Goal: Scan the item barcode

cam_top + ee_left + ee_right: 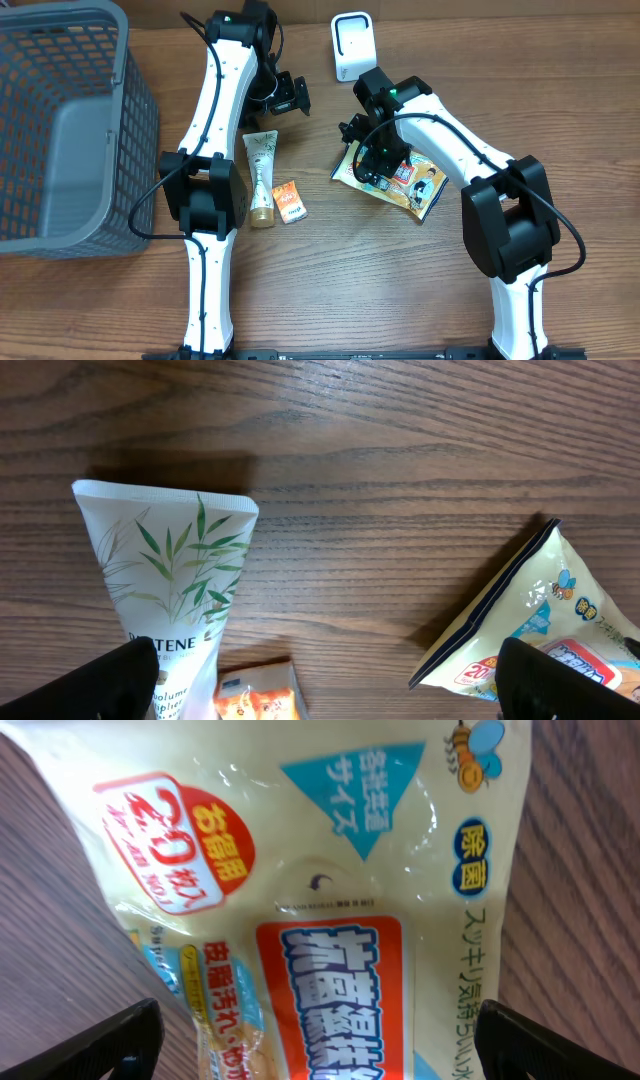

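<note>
One open finger of my right gripper covers the pouch's edge from above, so it isn't time to close on the pouch [412, 183] yet and the gripper should first move about 3 cm outward and come down about 2 cm.
A pale yellow pouch [412, 183] with Japanese print and an orange label lies flat on the wooden table, right of centre. My right gripper [374, 160] hangs open just above its left part. In the right wrist view the pouch [330, 890] fills the frame, and the right gripper [325, 1045] has one dark finger [100, 1045] on each side of it, not closed on it. My left gripper [287, 95] is open above the table, behind a white Pantene tube [262, 172]. The left gripper [323, 695] holds nothing. No barcode shows in any view.
A white scanner stand [352, 45] is upright at the back centre. A small orange packet [290, 200] lies beside the tube's cap end. A grey mesh basket [130, 120] takes up the left side. In the left wrist view the tube [170, 560] and the pouch corner [540, 620] show.
</note>
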Robot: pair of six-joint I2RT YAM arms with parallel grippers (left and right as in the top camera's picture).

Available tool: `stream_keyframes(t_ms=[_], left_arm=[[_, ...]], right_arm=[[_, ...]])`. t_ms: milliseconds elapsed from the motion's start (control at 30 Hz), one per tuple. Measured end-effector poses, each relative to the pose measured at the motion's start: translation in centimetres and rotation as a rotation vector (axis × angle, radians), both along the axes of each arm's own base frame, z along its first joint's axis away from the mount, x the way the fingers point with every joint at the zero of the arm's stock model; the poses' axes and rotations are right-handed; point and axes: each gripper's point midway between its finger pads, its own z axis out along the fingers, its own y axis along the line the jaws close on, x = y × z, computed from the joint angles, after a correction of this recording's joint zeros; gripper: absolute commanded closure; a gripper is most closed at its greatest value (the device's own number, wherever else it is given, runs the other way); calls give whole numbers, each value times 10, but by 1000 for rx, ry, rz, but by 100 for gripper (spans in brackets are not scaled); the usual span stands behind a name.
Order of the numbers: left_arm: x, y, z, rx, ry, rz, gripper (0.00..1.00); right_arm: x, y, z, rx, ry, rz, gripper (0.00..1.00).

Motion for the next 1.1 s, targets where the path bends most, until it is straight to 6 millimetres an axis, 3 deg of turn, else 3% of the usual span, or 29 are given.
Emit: stream_keyframes(t_ms=[433, 533, 567, 633, 800, 933, 1100], left_arm=[[0, 0, 0, 0, 0, 0, 0], [0, 0, 0, 0, 0, 0, 1], [0, 0, 0, 0, 0, 0, 0], [0, 0, 0, 0, 0, 0, 0], [0, 0, 0, 0, 0, 0, 0], [0, 0, 0, 0, 0, 0, 0], [0, 0, 0, 0, 0, 0, 0]], right_arm=[[-7, -14, -28, -31, 11, -9, 2], [-3, -14, -31, -25, -20, -22, 20], [-2, -14, -32, -22, -30, -27, 38], [0, -12, -32, -11, -45, -45, 57], [10, -6, -28, 22, -88, -120, 83], [17, -3, -24, 44, -117, -208, 96], [32, 4, -17, 87, -153, -356, 96]])
